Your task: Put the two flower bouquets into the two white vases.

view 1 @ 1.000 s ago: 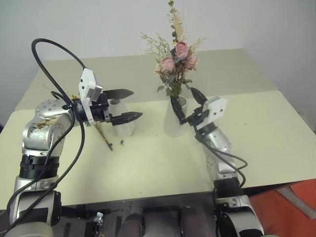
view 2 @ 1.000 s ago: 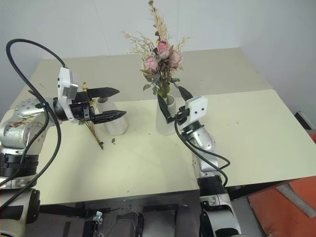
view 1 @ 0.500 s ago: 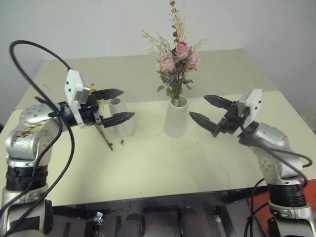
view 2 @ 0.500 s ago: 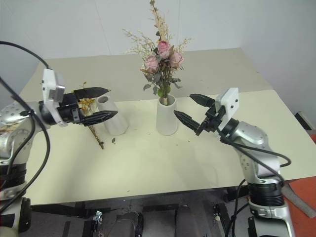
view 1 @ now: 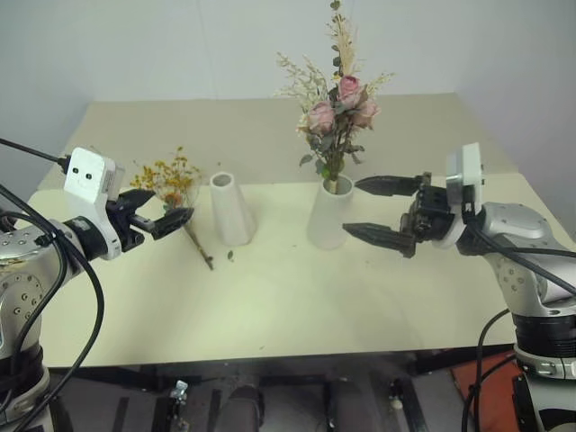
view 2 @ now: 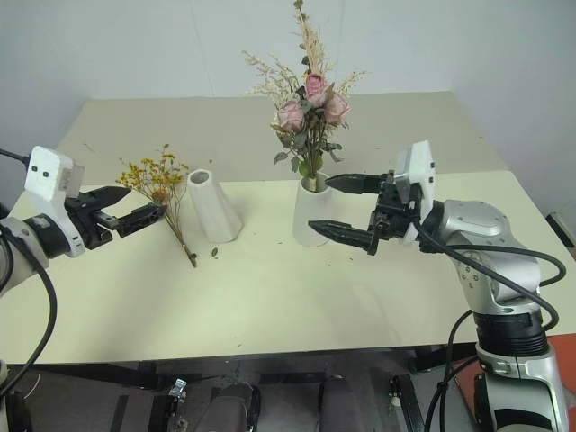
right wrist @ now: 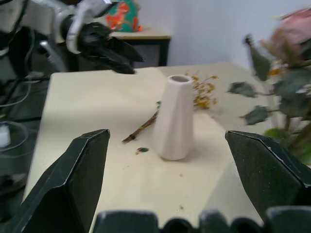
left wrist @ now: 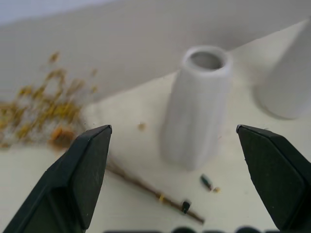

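Note:
My left gripper should next take hold of the brown stems of the small yellow-orange bouquet, because delicate dried blossoms spread wide at the bouquet's other end.
The larger bouquet of pink roses stands upright in the stouter white vase at mid-table. To its left stands the slim white vase, its mouth bare. The small yellow-orange bouquet lies flat on the table left of the slim vase, with its brown stems running toward the front. My left gripper hangs open just left of those flowers, holding nothing. My right gripper is open and points at the stouter vase from the right, one finger above the other, close to its wall.
The cream table has a seam across its middle, and small bits of plant litter lie near the slim vase. An orange-red thing sits on the floor past the front right corner. My left arm's black cables loop at the left.
My right gripper has drawn back from the rose vase's neck and now points at it from the right. My left gripper has pulled left, away from the slim vase. The camera shifted slightly.

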